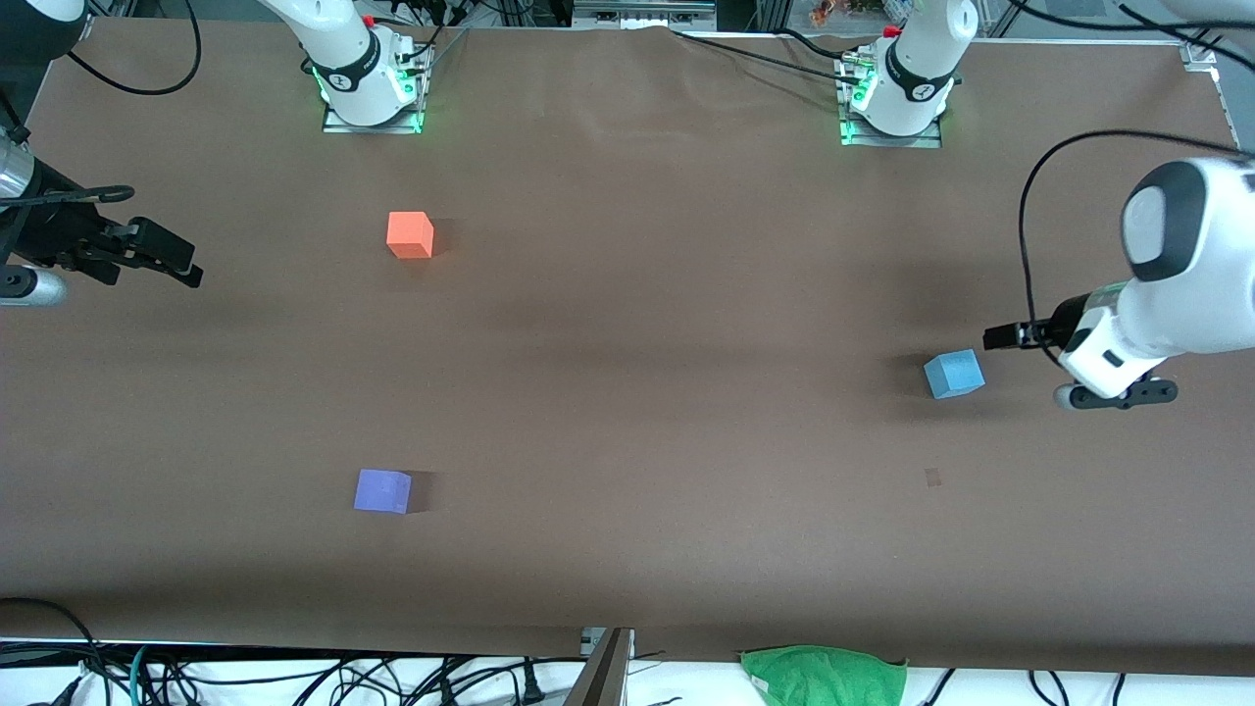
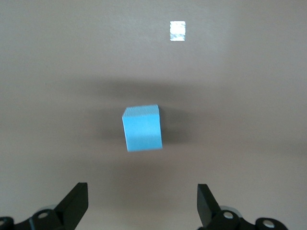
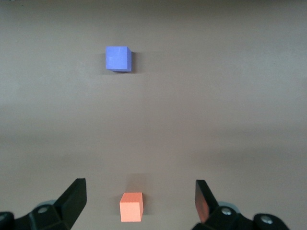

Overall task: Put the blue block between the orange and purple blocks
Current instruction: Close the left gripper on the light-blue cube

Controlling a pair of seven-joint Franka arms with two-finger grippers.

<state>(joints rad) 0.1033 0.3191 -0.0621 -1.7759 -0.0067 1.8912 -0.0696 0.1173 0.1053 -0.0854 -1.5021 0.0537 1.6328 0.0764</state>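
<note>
I need to grab the blue block by its opposite sides with my left gripper next, so that I can set it between the orange block and the purple block.
The blue block sits on the brown table toward the left arm's end. In the left wrist view it lies ahead of my left gripper, whose jaws are open and empty. In the front view the left gripper hovers over the table just beside the blue block. The orange block and the purple block lie toward the right arm's end, the purple one nearer the front camera. My right gripper hangs open and empty there; its wrist view shows the orange block, the purple block and the gripper.
A small pale mark is on the table nearer the front camera than the blue block; it also shows in the left wrist view. A green cloth and cables lie off the table's front edge. The arm bases stand at the back.
</note>
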